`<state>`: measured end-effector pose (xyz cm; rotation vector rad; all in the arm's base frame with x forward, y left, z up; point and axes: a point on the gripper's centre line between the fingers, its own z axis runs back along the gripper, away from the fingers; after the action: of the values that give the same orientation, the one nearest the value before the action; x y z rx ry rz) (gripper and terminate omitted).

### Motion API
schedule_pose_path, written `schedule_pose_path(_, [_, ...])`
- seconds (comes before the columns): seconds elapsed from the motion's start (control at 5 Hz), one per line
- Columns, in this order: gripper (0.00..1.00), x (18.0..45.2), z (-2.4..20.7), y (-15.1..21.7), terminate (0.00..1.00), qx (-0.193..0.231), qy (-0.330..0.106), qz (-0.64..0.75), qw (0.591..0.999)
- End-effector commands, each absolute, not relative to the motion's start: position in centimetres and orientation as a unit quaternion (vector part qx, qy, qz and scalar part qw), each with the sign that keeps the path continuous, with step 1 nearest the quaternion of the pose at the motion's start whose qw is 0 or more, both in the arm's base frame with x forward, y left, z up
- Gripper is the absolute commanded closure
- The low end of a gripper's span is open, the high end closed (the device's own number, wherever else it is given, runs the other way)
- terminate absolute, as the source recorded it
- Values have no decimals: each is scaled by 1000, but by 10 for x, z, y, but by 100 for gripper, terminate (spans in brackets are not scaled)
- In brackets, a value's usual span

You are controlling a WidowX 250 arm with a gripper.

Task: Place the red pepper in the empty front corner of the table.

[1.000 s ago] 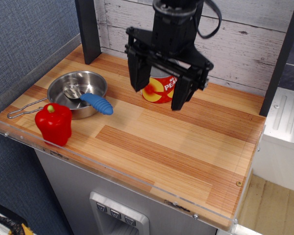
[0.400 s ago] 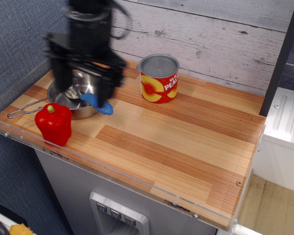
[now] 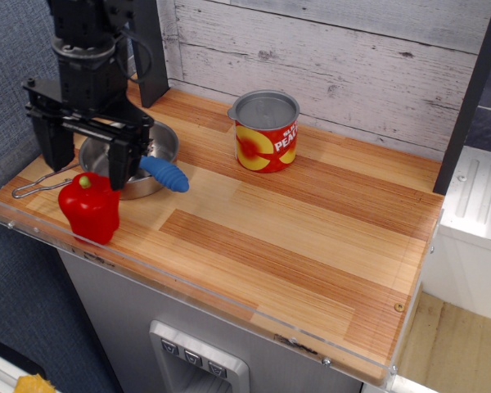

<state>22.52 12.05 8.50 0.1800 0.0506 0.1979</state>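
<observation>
My gripper grabs the pepper by its top around the stem (image 3: 88, 188) next, to place the red pepper in the empty front corner (image 3: 367, 327).
The red pepper (image 3: 91, 208) stands upright at the front left of the table (image 3: 254, 237), its yellow-green stem on top. My gripper (image 3: 86, 160) hangs open just above and behind it, over the steel pan, with one finger (image 3: 55, 143) to the left and the other to the right. It holds nothing. The empty front corner (image 3: 389, 315) is at the front right, bare striped wood with a small screw head, far from the pepper.
A steel pan (image 3: 151, 143) with a wire handle sits behind the pepper, with a blue-handled utensil (image 3: 164, 173) resting on its rim. A red-and-yellow tin can (image 3: 264, 132) stands at the back middle. A clear plastic rim edges the table.
My gripper has swept left from over the can, across the pan, to just above the pepper. The pepper, pan and can have not moved.
</observation>
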Motion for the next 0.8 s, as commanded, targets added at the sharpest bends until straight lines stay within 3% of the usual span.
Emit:
schedule_pose_path(0.0, [0,216,90,137,0,93,8,119,989])
schedule_pose_path(0.6, [0,219,75,133,0,75,5,98,992])
